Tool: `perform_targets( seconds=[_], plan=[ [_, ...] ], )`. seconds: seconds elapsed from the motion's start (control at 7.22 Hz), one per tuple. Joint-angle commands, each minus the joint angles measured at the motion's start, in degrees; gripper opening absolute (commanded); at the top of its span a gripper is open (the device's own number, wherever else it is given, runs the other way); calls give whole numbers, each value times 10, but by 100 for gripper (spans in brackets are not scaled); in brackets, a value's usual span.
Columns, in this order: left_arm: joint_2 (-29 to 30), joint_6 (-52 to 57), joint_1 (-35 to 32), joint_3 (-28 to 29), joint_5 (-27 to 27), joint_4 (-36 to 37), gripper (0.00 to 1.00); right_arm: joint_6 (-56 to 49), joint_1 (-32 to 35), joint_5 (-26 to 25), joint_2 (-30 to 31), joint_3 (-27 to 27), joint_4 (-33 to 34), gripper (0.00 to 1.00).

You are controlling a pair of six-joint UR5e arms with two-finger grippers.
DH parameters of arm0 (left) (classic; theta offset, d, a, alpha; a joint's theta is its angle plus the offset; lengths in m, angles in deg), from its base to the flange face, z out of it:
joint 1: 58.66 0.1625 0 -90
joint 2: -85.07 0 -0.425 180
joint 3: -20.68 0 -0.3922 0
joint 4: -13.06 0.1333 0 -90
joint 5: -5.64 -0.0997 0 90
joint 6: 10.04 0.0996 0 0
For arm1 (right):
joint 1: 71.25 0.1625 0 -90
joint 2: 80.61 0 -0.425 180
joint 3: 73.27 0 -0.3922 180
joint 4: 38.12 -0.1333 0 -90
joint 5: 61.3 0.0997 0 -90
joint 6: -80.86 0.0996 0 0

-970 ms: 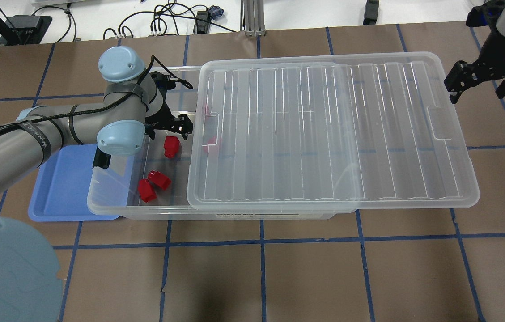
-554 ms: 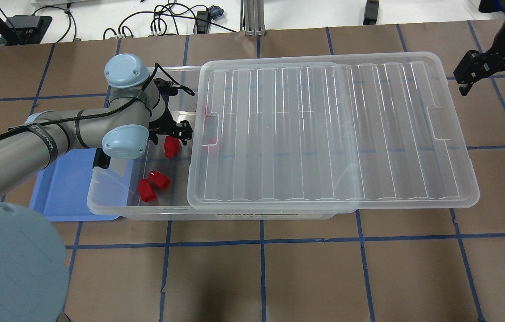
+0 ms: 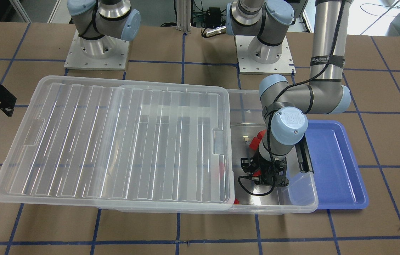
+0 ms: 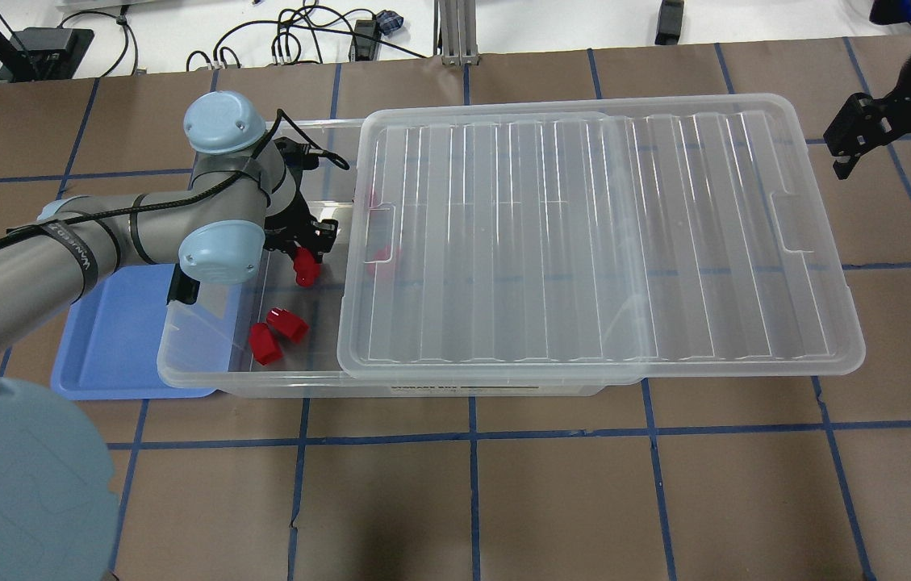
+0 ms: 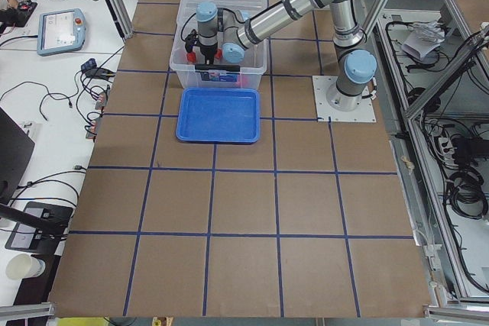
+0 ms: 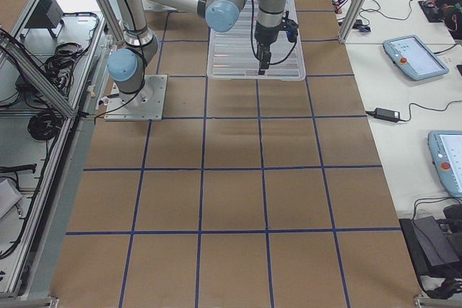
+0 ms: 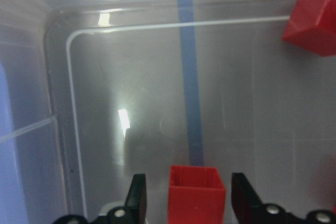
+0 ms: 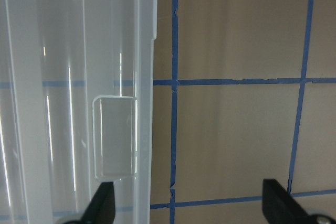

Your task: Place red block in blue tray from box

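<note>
My left gripper will next take hold of the block by its square body [image 3: 257, 173]. Then it can place the red block in the blue tray [image 3: 336, 165].
The clear box [image 4: 205, 376] has its ribbed lid [image 4: 600, 242] slid to the right, so its left end is uncovered. My left gripper [image 4: 306, 246] reaches down into that end. In the left wrist view it [image 7: 186, 182] is open, with one red block [image 7: 195, 195] between its fingers [image 7: 137, 198]; a small gap shows on each side. The same block shows in the overhead view [image 4: 307, 268]. The blue tray [image 4: 116, 339] lies empty beside the box's left end, partly under my left arm. My right gripper [image 4: 891, 133] is open and empty beyond the lid's right end.
Two more red blocks [image 4: 276, 332] lie near the box's front wall. Another [image 4: 381, 262] shows dimly under the lid's edge. One red block [image 7: 315, 22] sits ahead of the left gripper. The box's black latch bar [image 3: 306, 157] stands between box and tray.
My left gripper has come down over the red block, and its fingers now stand on either side of it. My right gripper has moved up and away from the lid's right end.
</note>
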Motion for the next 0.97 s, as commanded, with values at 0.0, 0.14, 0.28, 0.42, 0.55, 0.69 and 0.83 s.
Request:
perform_targets(
  seconds=[0.0,0.14,0.28,0.42,0.55,0.69,0.83],
  plan=[
    [-19,-1,-6,37,1,-67,26,0,-1,0,1,5,-4,100],
    [-32,-3,-7,87,4,-146,26,0,-1,0,2,5,-5,100],
    [-50,-12,-11,137,6,-234,26,0,-1,0,1,5,-5,100],
    [-65,-14,-11,186,20,-313,26,0,-1,0,1,5,-5,100],
    [-78,-14,-7,229,22,-365,26,0,-1,0,1,6,-5,100],
    [-88,-10,-1,262,21,-412,26,0,-1,0,1,6,-11,100],
    [-97,-8,-1,284,18,-434,26,1,-1,1,0,6,-18,100]
  ],
)
